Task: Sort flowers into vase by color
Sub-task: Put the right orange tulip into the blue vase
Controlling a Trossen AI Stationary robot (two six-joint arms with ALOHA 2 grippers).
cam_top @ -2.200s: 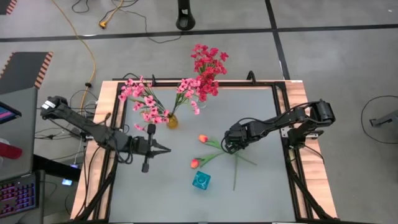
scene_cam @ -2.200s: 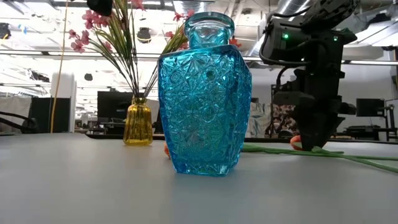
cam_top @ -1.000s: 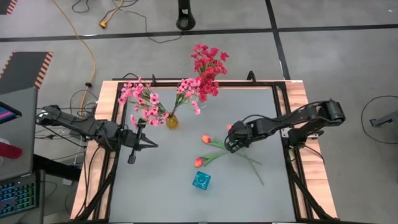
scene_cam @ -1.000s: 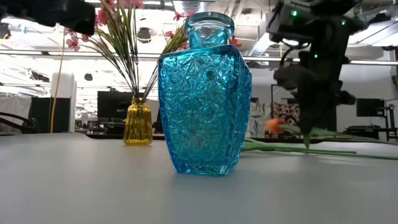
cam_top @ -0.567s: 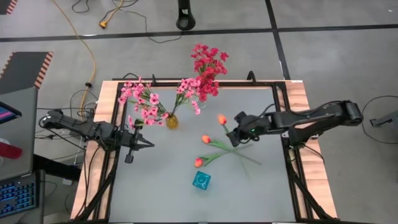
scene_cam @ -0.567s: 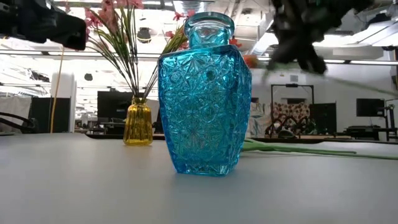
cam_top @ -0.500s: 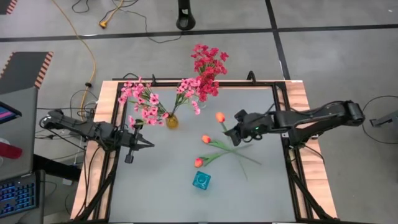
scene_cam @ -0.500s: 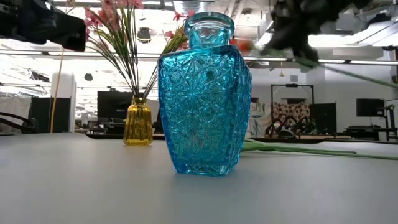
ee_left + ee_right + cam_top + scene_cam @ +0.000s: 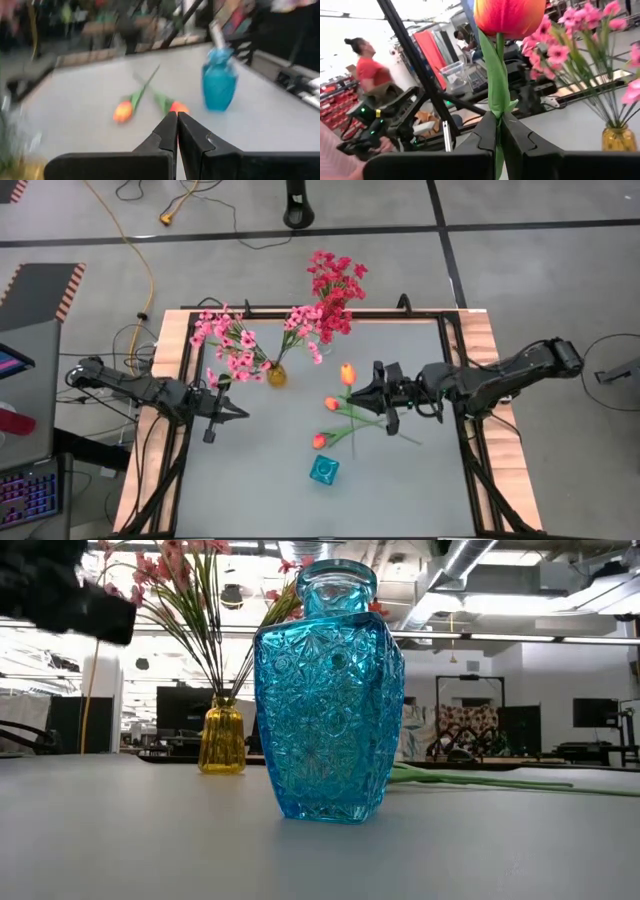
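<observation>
My right gripper should move the orange tulip (image 9: 348, 374) about 8 cm across, toward the blue vase (image 9: 323, 470), and about 1 cm down into it before releasing it: the tulip's lower stem hangs behind the vase's opening.
My right gripper (image 9: 356, 402) points level toward the table's left and is shut on an orange tulip (image 9: 347, 373), bud (image 9: 509, 15) up. Two more orange tulips (image 9: 330, 403) (image 9: 318, 441) lie flat on the table with their stems crossed. The blue glass vase (image 9: 323, 470) stands near the front. A yellow vase (image 9: 277, 374) holds pink flowers (image 9: 232, 345), and dark-red flowers (image 9: 333, 290) stand at the far edge. My left gripper (image 9: 243, 412) is shut and empty at the left, pointing at the lying tulips (image 9: 123, 111). My right gripper pinches the tulip's green stem and leaf (image 9: 497, 114) between its two fingers, a little below the bud. The fingers come in level from the table's right and lie across the stem. The tulip stands roughly upright, and its lower stem (image 9: 352, 448) hangs below the fingers.
The lying stems (image 9: 480, 780) stretch behind the blue vase (image 9: 330, 700) toward the right. A black frame (image 9: 300, 310) rims the table. Beyond the table a person in a red top (image 9: 367, 70) stands, and a striped sleeve (image 9: 330, 150) shows close by.
My right gripper has risen from the table with the tulip and tipped from pointing down to level. The tulip has swung from lying slanted to standing bud up, clear of the other two. My left gripper has sunk a little at the left side.
</observation>
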